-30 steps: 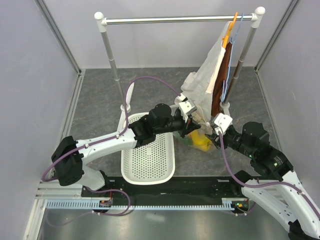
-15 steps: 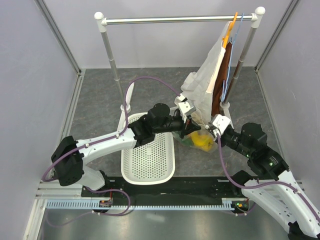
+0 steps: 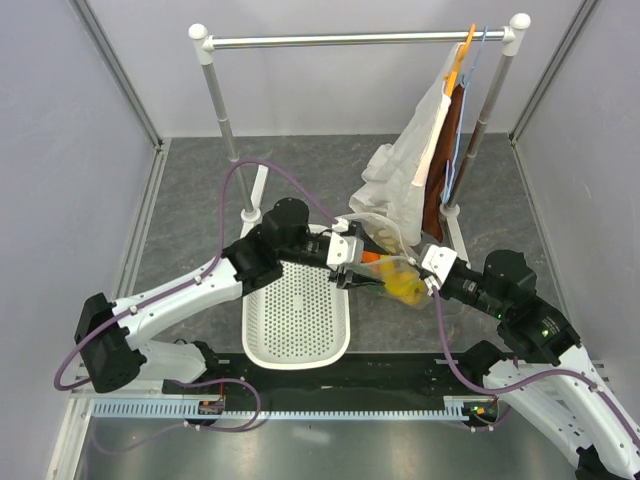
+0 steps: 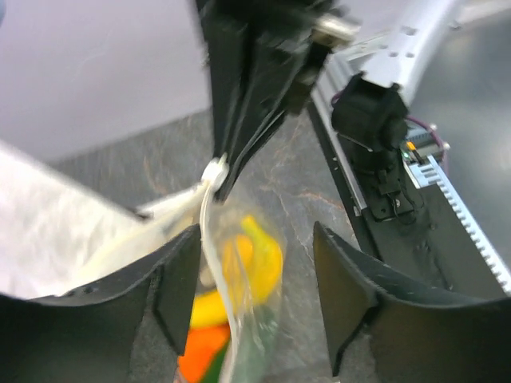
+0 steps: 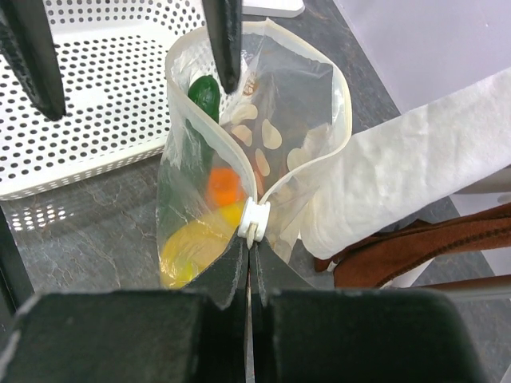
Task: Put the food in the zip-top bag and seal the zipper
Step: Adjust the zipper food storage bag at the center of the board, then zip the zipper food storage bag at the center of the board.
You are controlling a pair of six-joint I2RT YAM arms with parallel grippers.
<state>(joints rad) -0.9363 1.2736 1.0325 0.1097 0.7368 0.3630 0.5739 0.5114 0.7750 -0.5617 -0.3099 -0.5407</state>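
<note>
My left gripper grabs the white slider (image 3: 413, 262) (image 4: 214, 172) next and slides it along to seal the bag, while my right gripper keeps the zipper's end.
The zip-top bag (image 5: 239, 183) hangs between my two grippers with its mouth spread open. The food lies inside: green cucumber (image 5: 204, 94), orange (image 5: 225, 186) and yellow pieces (image 5: 192, 247); the banana (image 4: 263, 255) shows through the plastic. My right gripper (image 5: 249, 247) is shut on the zipper (image 5: 180, 112) at its end, just below a white slider (image 5: 254, 222). My left gripper (image 4: 255, 279) is open, its fingers (image 4: 180, 287) on either side of the bag's rim (image 4: 209, 231) without touching it. From above, the bag (image 3: 395, 278) sits between left gripper (image 3: 352, 262) and right gripper (image 3: 425, 275).
A white perforated basket (image 3: 300, 330) lies under the left arm. Behind the bag stands a clothes rack (image 3: 360, 40) with a white cloth (image 3: 410, 170) and a brown one (image 3: 440, 190) hanging to the floor. Grey walls close in on both sides.
My left gripper has opened, let go of the bag and drawn back slightly left, still at the bag's rim. My right gripper has shut on the zipper's end and moved slightly left.
</note>
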